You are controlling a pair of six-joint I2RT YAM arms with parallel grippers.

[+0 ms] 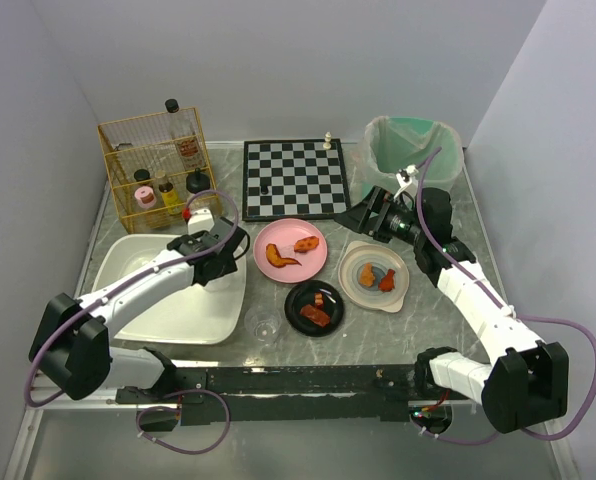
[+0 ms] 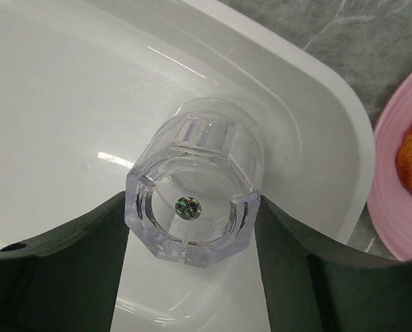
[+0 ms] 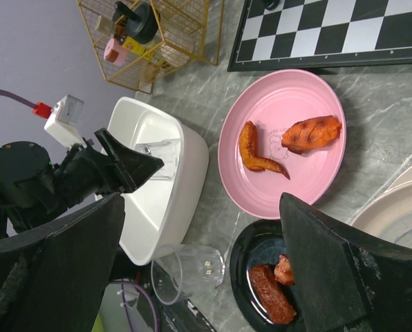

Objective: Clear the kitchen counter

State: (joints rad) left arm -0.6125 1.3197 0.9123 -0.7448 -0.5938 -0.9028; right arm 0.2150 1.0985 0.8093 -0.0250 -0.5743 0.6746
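Note:
My left gripper should open now, because the glass [image 2: 199, 200] would end up inside the white tub that is below it.
The grey marble kitchen counter [image 1: 398, 335] carries plates and a tub. My left gripper [image 1: 218, 258] is shut on a clear faceted glass [image 2: 199, 200], its black fingers [image 2: 75, 270] pressing both sides. It holds the glass over the right end of the white tub [image 1: 158, 310]. The right wrist view also shows the glass [image 3: 157, 159] above the tub [image 3: 171, 200]. My right gripper [image 1: 363, 215] is open and empty, raised above the counter between the chessboard and the green bin, its jaws spread wide [image 3: 202, 200].
A second clear cup [image 1: 263, 327] stands upright by the tub. A pink plate [image 1: 308, 265], a black plate [image 1: 298, 300] and a cream bowl [image 1: 350, 262] hold food. A chessboard [image 1: 296, 178], green bin [image 1: 413, 150] and wire basket [image 1: 158, 165] stand behind.

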